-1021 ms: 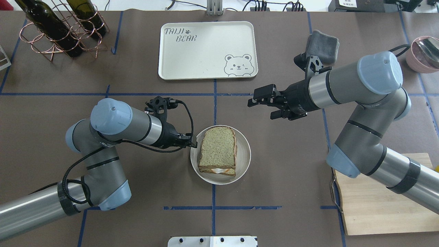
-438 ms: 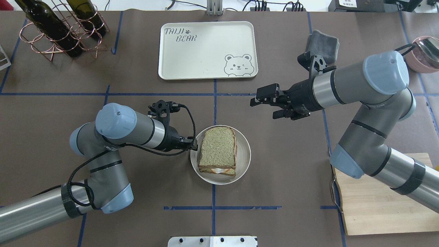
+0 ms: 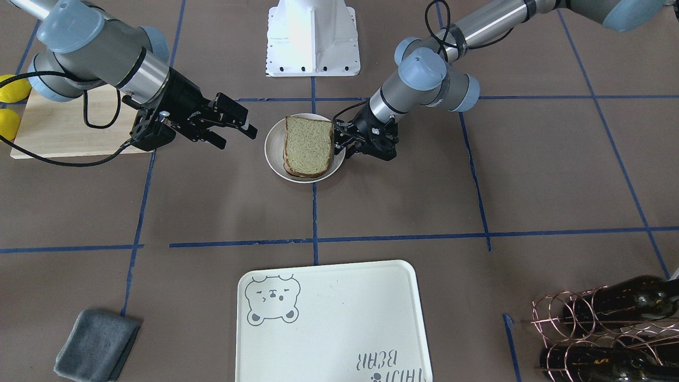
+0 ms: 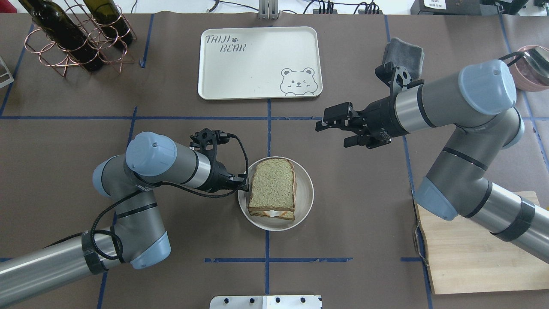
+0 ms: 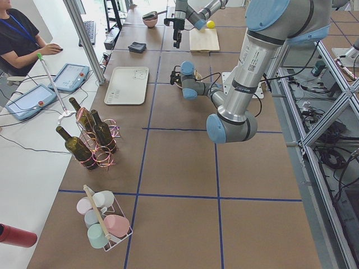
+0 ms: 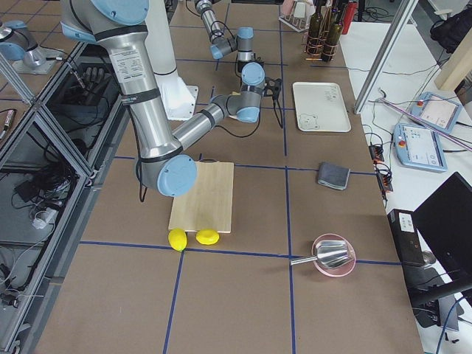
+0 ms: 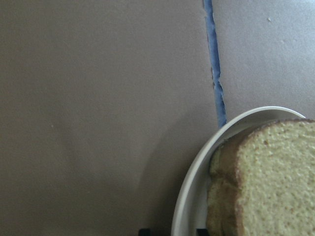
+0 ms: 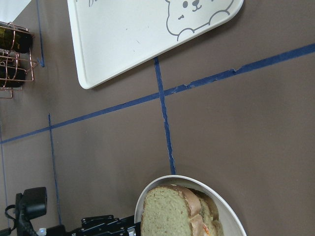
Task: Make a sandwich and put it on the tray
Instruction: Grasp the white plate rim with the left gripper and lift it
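The left gripper next needs to grab the white dish by its rim (image 3: 341,160), so that the sandwich gets onto the bear tray (image 3: 334,321).
The sandwich (image 4: 273,186) lies in a small round white dish (image 4: 306,189) at mid-table, with egg white showing at its near edge. It also shows in the front view (image 3: 307,146) and in the left wrist view (image 7: 275,182). My left gripper (image 4: 245,183) is low at the dish's left rim and open. Its fingertips (image 7: 144,231) straddle the rim without closing on it. My right gripper (image 4: 332,136) is open and empty, raised right of and beyond the dish. The cream bear tray (image 4: 257,64) lies bare at the far middle.
A wooden cutting board (image 4: 472,257) lies at the near right, with lemons (image 3: 10,90) beside it. A grey cloth (image 4: 403,51) and a pink bowl (image 4: 529,66) are at the far right. A copper wine rack (image 4: 77,38) stands at the far left.
My left gripper has moved right, up to the dish's rim. My right arm has drawn back a little to the right. The sandwich and dish have not moved.
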Tool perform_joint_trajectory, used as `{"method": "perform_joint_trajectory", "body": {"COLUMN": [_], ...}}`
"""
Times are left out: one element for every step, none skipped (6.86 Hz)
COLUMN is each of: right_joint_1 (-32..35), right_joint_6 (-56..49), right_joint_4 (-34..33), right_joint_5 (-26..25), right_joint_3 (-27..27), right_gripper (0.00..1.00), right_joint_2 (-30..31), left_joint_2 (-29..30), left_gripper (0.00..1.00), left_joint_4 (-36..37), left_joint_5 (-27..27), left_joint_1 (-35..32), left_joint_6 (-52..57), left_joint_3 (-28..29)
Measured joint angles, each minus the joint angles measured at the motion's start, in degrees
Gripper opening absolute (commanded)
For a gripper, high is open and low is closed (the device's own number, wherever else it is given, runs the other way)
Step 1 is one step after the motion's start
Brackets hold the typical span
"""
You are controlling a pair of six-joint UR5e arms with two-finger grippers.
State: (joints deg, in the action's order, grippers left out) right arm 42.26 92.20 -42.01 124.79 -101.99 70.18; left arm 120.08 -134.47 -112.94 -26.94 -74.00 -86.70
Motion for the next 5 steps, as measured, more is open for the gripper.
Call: {"method": "perform_joint_trajectory", "body": {"right_joint_1": [0.2, 0.4, 0.6, 0.8, 1.4], "right_joint_6": [0.0, 0.0, 0.0, 0.0, 0.0], "right_joint_4": [0.0, 0.0, 0.0, 0.0, 0.0], "right_joint_5": [0.2, 0.3, 0.4, 0.7, 1.8], "right_joint_3": [0.0, 0.0, 0.0, -0.1, -0.5], "right_gripper": [1.0, 1.0, 1.0, 1.0, 1.0], "right_joint_2": [0.1, 0.3, 0.4, 0.6, 1.2], "left_joint_2": [0.0, 0.1, 0.1, 0.1, 0.1], "left_gripper": [0.0, 0.0, 0.0, 0.0, 0.0], "left_joint_4": [0.0, 0.0, 0.0, -0.1, -0.1], "left_joint_5": [0.0, 0.0, -0.1, -0.1, -0.3], "left_joint_1": [0.0, 0.0, 0.0, -0.1, -0.7], "left_joint_6": [0.0, 0.0, -0.1, -0.9, -2.4], "left_joint_3": [0.0, 0.0, -0.1, -0.4, -1.0]}}
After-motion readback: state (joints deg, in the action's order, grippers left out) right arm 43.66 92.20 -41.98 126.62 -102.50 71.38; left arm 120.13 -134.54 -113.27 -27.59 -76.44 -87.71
